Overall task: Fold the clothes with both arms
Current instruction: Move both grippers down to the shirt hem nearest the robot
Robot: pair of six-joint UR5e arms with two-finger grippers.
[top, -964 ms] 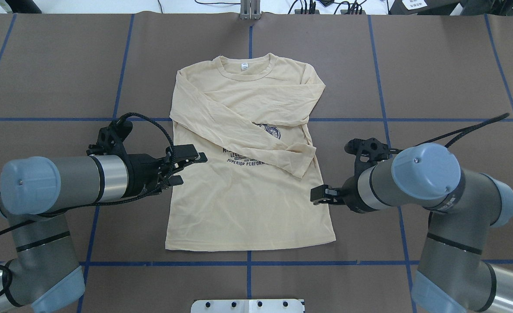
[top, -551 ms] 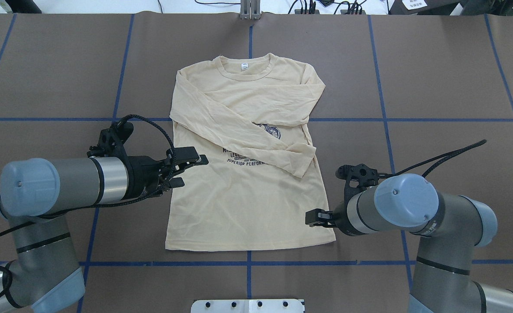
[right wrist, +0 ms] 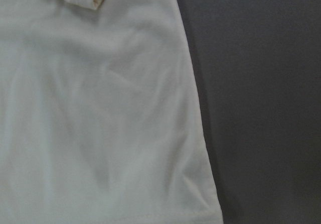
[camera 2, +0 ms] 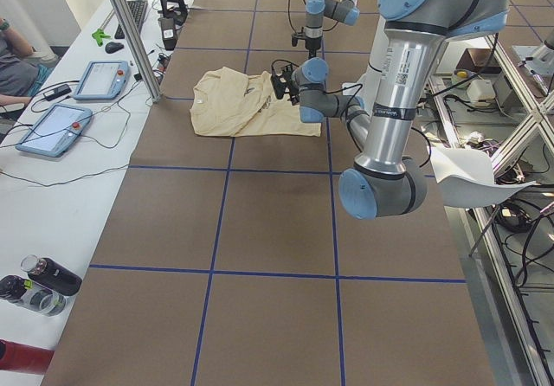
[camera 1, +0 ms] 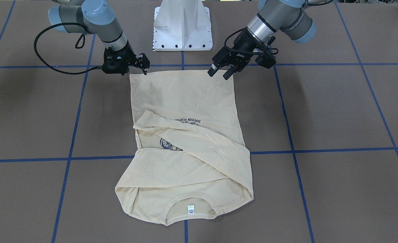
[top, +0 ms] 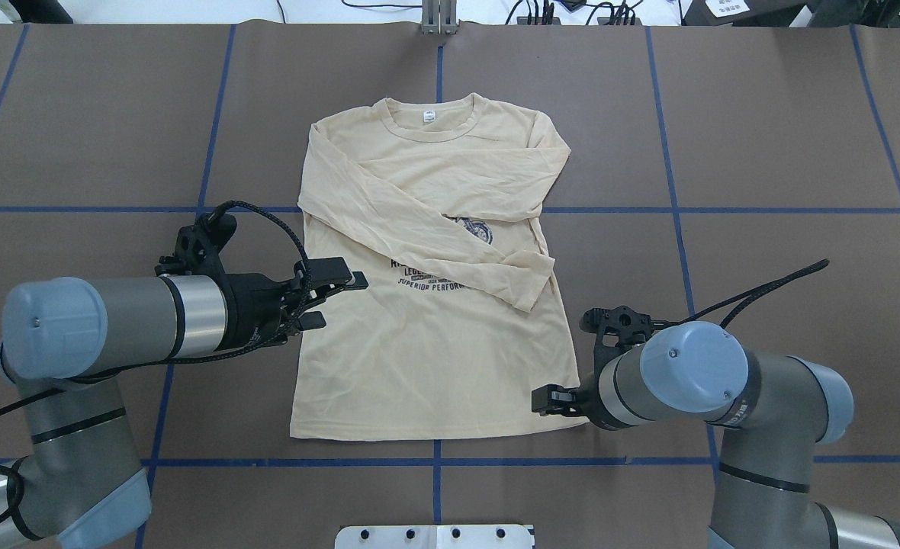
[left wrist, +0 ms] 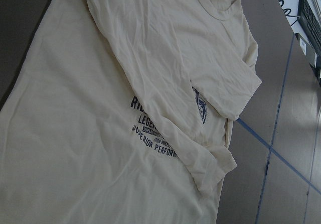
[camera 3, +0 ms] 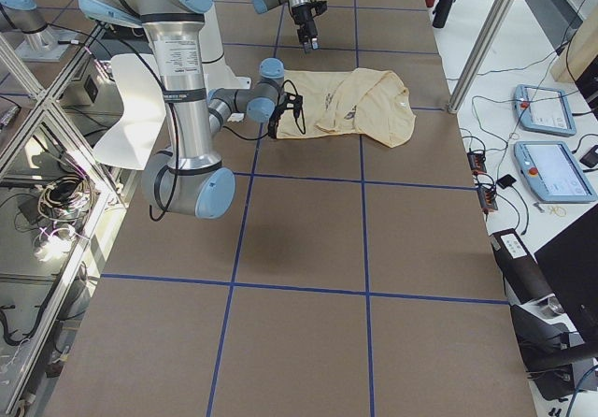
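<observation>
The T-shirt's hem corner (camera 1: 132,77) (right wrist: 216,217) is between my open fingers, which are still just above the table, so my right gripper will next go slightly lower and then close on the T-shirt.
The cream-yellow T-shirt (top: 427,358) lies flat on the brown table, front up, with both sleeves folded across the navy print (top: 427,276). Its neck label (top: 428,116) is at the far end. It also shows in the front view (camera 1: 185,98) and in both wrist views (left wrist: 75,133) (right wrist: 100,108). My left gripper (top: 341,300) is open and empty, above the shirt's left edge at mid-length; in the front view (camera 1: 220,73) it hangs near the hem. My right gripper (top: 539,402) looks open and empty, low at the shirt's hem corner on the right, as the front view (camera 1: 144,67) shows.
The white pedestal base (camera 1: 182,25) stands just behind the hem. Blue tape lines (top: 671,210) cross the table. A metal post (top: 438,19) stands at the far edge. Tablets (camera 2: 99,79) and bottles (camera 2: 52,275) lie on the side bench.
My right gripper has moved back along the shirt's right edge to the hem corner. My left gripper has barely shifted. The shirt has not moved.
</observation>
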